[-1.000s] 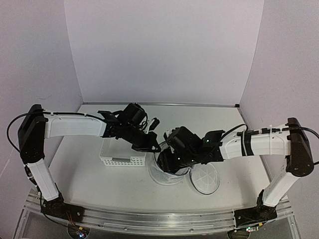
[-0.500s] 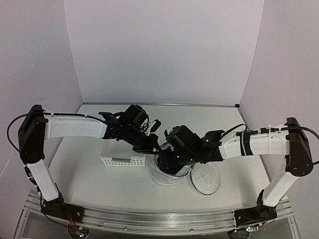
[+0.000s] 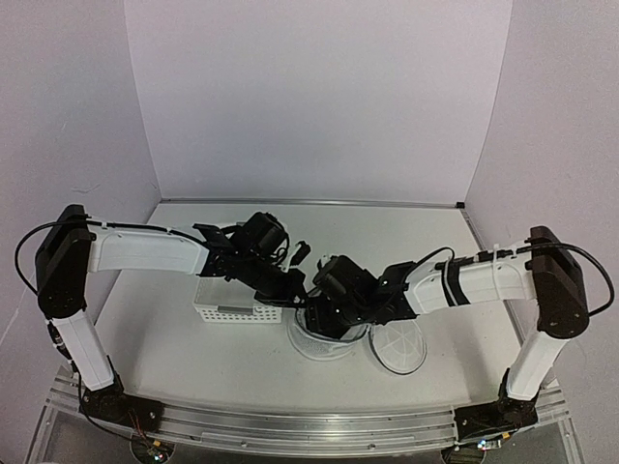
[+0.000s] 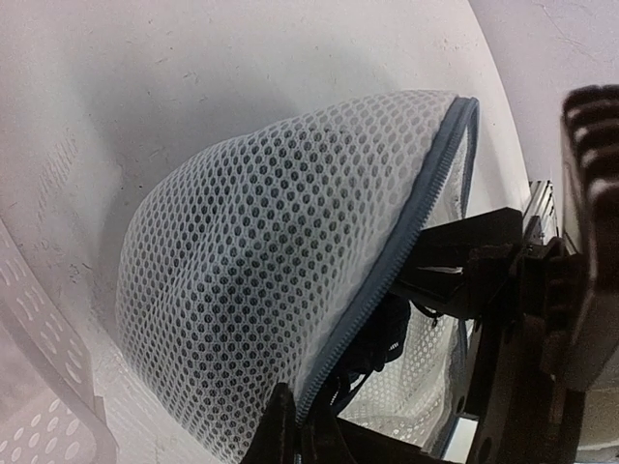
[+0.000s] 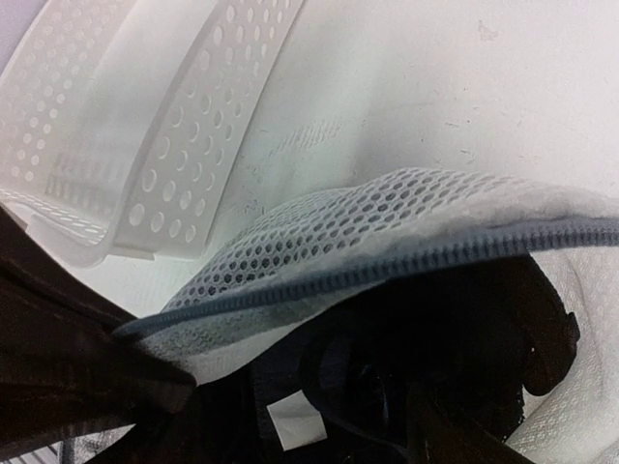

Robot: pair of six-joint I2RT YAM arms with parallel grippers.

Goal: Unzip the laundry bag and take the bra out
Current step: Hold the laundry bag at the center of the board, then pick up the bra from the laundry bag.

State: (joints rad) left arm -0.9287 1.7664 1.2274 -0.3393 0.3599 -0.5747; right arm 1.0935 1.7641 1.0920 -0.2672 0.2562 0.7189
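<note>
My right gripper should close: the black bra's fabric by the white tag is between my fingers, so it would hold the bra.
The laundry bag (image 4: pixel 242 290) is white mesh with a grey zipper rim (image 4: pixel 397 242), and its mouth is held open. My left gripper (image 4: pixel 300 430) is shut on that rim, lifting it; from above it (image 3: pixel 293 287) sits just left of the bag (image 3: pixel 329 346). Inside lies the black bra (image 5: pixel 455 329) with a white tag (image 5: pixel 295 421); it also shows through the opening (image 4: pixel 387 333). My right gripper (image 5: pixel 329 440) reaches into the mouth over the bra with its fingers apart, one finger (image 5: pixel 455 435) dark against the fabric. From above, that gripper (image 3: pixel 324 311) covers the bag's top.
A white perforated plastic basket (image 3: pixel 227 307) stands just left of the bag, close to the left wrist, and shows at the upper left (image 5: pixel 126 116) in the right wrist view. A round mesh panel (image 3: pixel 398 350) lies flat to the bag's right.
The right arm has pushed leftward, bringing its gripper further into the bag's mouth with the fingers spreading. The left gripper keeps its pinch on the rim and has dropped slightly.
</note>
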